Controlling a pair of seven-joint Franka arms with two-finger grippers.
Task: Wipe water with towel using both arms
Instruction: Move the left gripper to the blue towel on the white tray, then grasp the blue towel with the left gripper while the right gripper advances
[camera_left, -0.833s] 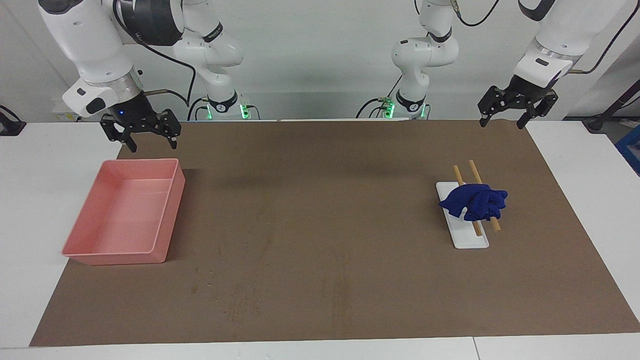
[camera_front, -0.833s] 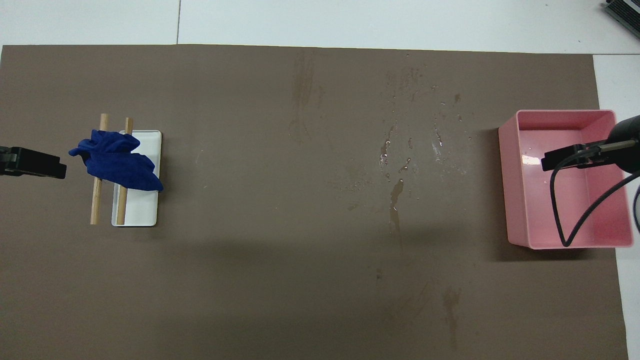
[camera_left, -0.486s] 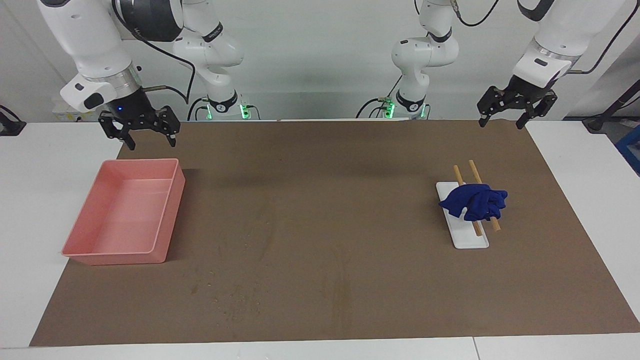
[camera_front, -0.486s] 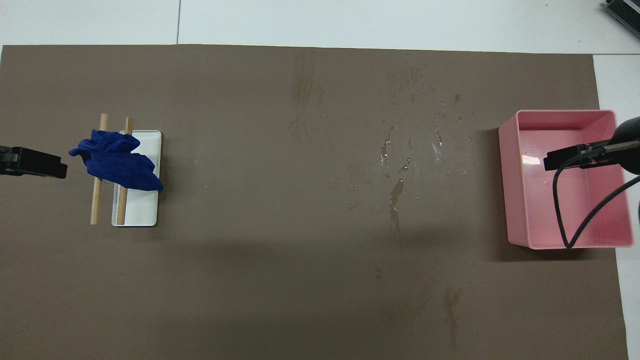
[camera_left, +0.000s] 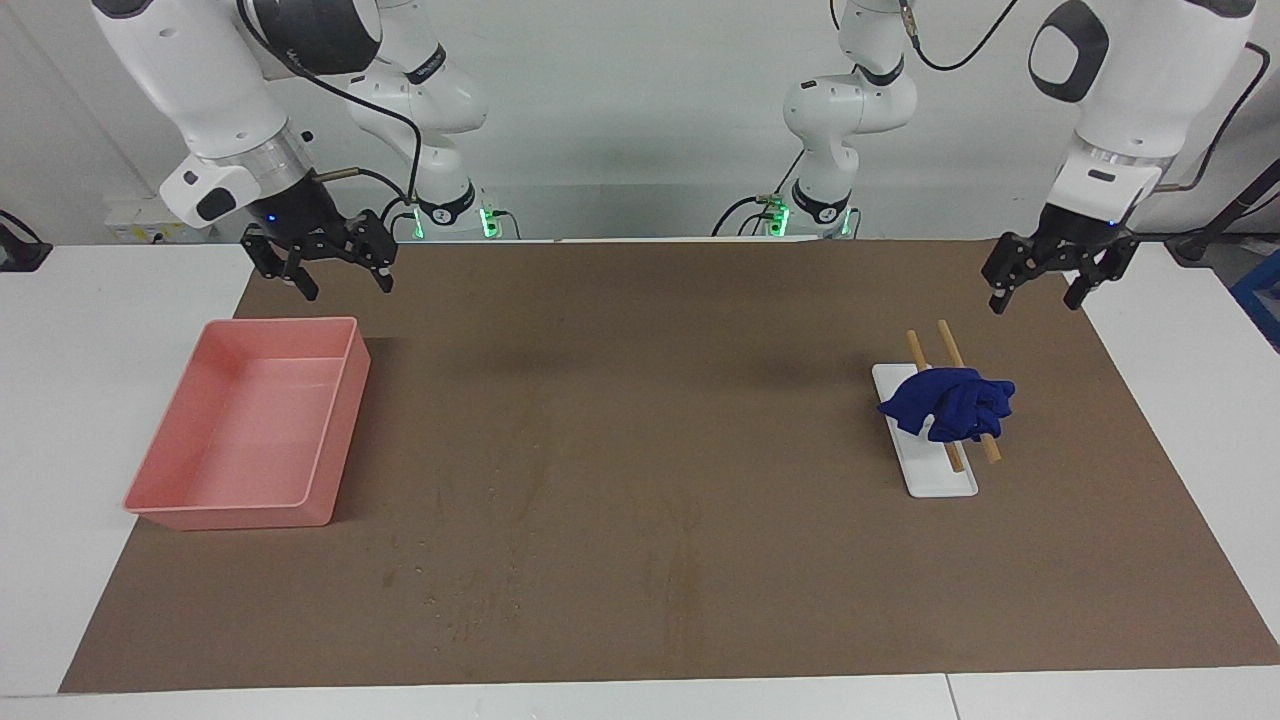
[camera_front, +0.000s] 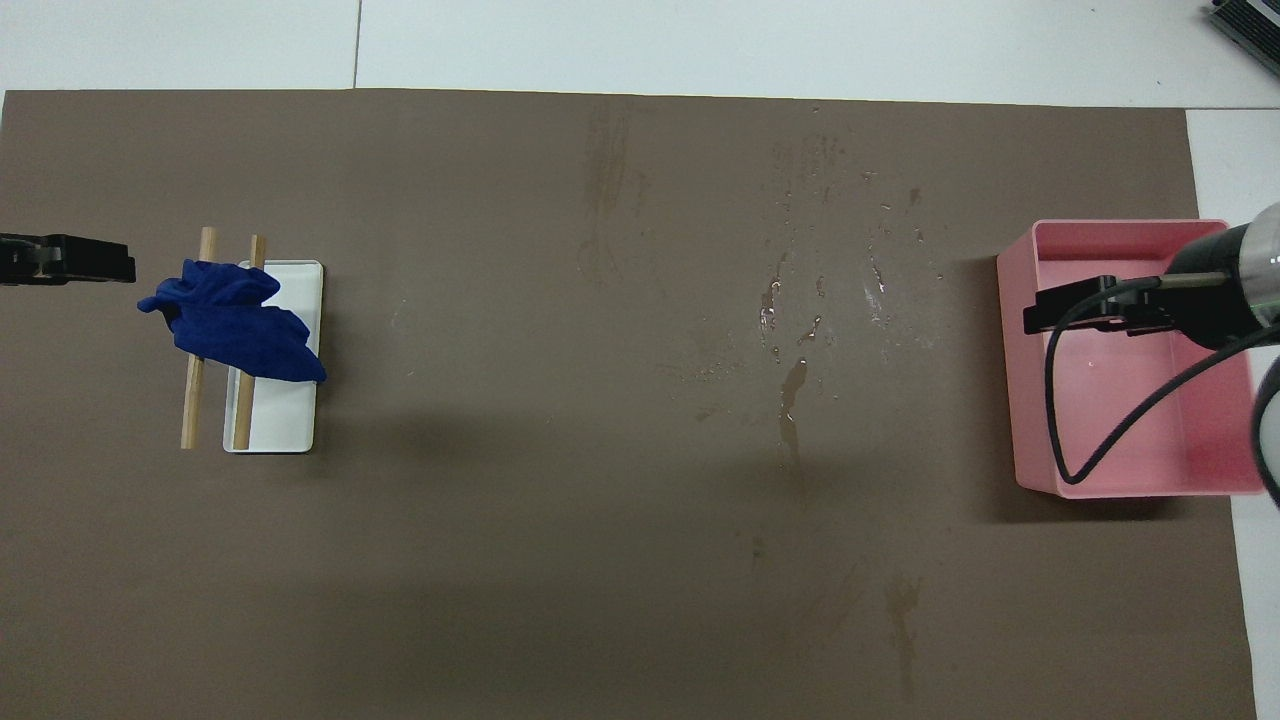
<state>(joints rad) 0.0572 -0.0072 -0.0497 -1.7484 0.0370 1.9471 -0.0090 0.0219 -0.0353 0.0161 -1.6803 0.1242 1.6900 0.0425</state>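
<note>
Next, my left gripper grabs the towel (camera_left: 950, 403) by its end over the wooden sticks to bring it to my right gripper for wiping.
The towel (camera_left: 950, 403) (camera_front: 235, 322) is a royal-blue bunch lying across two wooden sticks (camera_left: 948, 343) (camera_front: 208, 240) and a white plate (camera_left: 935, 475) (camera_front: 285, 415) toward the left arm's end of the table. Up in the air over the brown mat, close to the sticks' ends, my left gripper (camera_left: 1035, 302) (camera_front: 100, 262) is open and holds nothing. My right gripper (camera_left: 346, 289) (camera_front: 1060, 312) is raised over the mat by a corner of the pink tray, also open and holding nothing. Water drops and streaks (camera_front: 795, 325) spot the mat between plate and tray.
The pink tray (camera_left: 345, 420) (camera_front: 1012, 380) sits at the right arm's end of the brown mat (camera_left: 640, 420) (camera_front: 560, 500). White tabletop (camera_left: 60, 400) borders the mat. The right arm's black cable (camera_front: 1070, 450) loops over the tray in the overhead view.
The left gripper has come down and out over the mat, closer to the sticks. The right gripper has shifted a little toward the table's middle, still close to the tray. The towel has not moved.
</note>
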